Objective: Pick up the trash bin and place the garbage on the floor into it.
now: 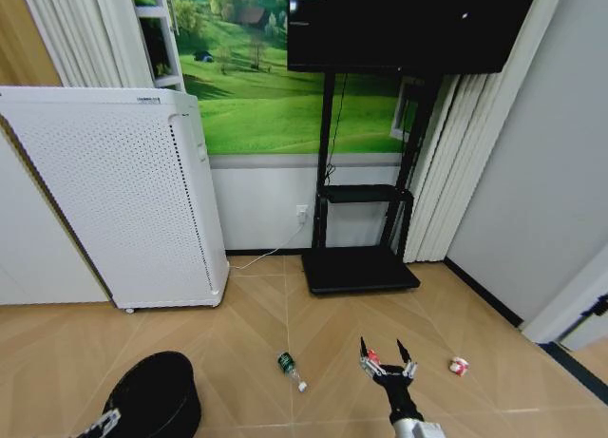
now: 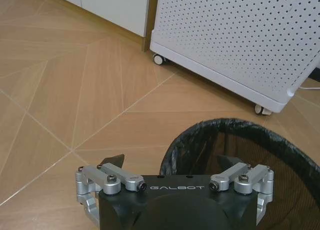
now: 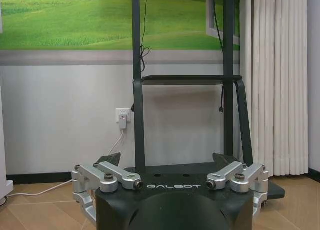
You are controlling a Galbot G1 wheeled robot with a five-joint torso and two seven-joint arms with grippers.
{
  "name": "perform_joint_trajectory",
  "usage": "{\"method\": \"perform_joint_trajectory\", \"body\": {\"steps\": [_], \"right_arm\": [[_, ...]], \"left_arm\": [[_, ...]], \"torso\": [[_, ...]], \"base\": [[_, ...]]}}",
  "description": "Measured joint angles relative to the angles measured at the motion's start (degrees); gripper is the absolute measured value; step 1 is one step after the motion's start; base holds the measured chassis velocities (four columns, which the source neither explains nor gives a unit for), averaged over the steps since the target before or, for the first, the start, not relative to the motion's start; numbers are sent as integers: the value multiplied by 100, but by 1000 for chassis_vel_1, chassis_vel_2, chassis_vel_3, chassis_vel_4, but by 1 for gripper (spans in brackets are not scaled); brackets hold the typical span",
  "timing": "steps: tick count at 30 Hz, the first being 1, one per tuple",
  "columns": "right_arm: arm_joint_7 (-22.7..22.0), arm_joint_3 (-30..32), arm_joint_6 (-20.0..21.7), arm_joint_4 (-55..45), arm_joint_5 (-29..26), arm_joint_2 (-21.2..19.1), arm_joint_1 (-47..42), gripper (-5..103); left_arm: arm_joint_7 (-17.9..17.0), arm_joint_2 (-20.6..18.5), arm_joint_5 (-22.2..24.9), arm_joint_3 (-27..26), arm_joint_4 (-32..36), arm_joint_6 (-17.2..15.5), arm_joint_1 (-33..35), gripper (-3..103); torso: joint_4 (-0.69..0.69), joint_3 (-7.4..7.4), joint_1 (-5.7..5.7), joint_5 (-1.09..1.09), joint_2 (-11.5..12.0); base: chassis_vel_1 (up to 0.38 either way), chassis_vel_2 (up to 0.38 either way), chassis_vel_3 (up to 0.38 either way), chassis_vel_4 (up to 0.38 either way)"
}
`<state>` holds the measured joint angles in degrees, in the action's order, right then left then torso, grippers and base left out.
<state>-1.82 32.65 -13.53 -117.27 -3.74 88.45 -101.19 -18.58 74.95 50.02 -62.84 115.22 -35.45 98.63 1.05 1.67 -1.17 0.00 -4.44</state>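
The trash bin's round opening is wider than my open fingers, so my left gripper needs to grab the trash bin by its thin, liner-covered rim (image 1: 111,406) (image 2: 169,163) next.
The trash bin (image 1: 152,395), black and round with a black liner, is at the lower left of the head view. Its rim (image 2: 210,127) also shows in the left wrist view. My left gripper (image 2: 170,161) is open and straddles the near rim, one finger inside and one outside. The garbage lies on the wooden floor: a green and white piece (image 1: 290,370), a red piece (image 1: 372,356) and a red and white piece (image 1: 459,366). My right gripper (image 1: 384,354) is open and hovers in front of the red piece, which shows between its fingertips.
A tall white perforated appliance (image 1: 123,200) on castors stands behind the bin, against the wall. A black TV stand (image 1: 361,267) with a low base plate stands ahead, under a screen. Curtains hang at the right. Open floor surrounds the litter.
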Motion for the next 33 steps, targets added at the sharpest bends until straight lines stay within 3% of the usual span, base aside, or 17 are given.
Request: {"method": "perform_joint_trajectory", "body": {"steps": [7, 11, 16, 17, 19, 21, 24, 28, 30, 31, 33], "right_arm": [[-2, 36, 8, -45, -31, 12, -36, 100], [-2, 39, 8, -46, -33, 12, -38, 100], [-3, 43, 10, -46, -42, 9, -46, 100], [-3, 25, 10, -48, -42, 10, -56, 100], [-3, 23, 14, -66, -43, 4, -57, 100], [-3, 25, 14, -67, -45, -4, -62, 100], [-5, 39, 14, -65, -48, -10, -74, 100], [-8, 45, 12, -66, -55, -13, -75, 100], [-10, 52, 12, -86, -64, -21, -77, 100], [-10, 52, 12, -86, -64, -21, -77, 100], [-11, 67, 12, -106, -75, -40, -83, 100]], "left_arm": [[-283, -200, 355, 111, -215, -384, -245, 100], [-283, -196, 366, 111, -218, -410, -241, 103], [-213, -185, 396, 149, -348, -475, -253, 96], [-392, -204, 1032, 217, -418, -579, -351, 96], [-483, -227, 1257, 248, -469, -629, -400, 95], [-492, -241, 1315, 266, -496, -665, -406, 91], [-493, -225, 1334, 335, -526, -667, -398, 73], [-481, -163, 1281, 381, -548, -669, -386, 62], [-445, -105, 1257, 392, -563, -667, -378, 51], [-445, -105, 1257, 392, -563, -667, -378, 51], [-397, -83, 1215, 399, -613, -646, -374, 40]], "torso": [[0, 4, -1, 0, -6], [0, 4, -1, 0, -6], [-2, 6, -1, 1, -8], [0, 7, -2, 0, -10], [0, 8, -2, 0, -11], [-1, 9, -2, 0, -11], [0, 9, -3, 1, -12], [-1, 10, -2, 0, -13], [-1, 10, -3, 0, -14], [-1, 10, -3, 0, -14], [-1, 11, -3, 0, -14]], "base": [[0, 0, 0, 0], [0, 0, 0, 0], [0, 0, 0, 0], [0, 0, 0, 0], [0, 0, 0, 0], [0, 0, 0, 0], [0, 0, 0, 0], [0, 0, 0, 0], [0, 0, 0, 0], [0, 0, 0, 0], [0, 0, 0, 0]]}}
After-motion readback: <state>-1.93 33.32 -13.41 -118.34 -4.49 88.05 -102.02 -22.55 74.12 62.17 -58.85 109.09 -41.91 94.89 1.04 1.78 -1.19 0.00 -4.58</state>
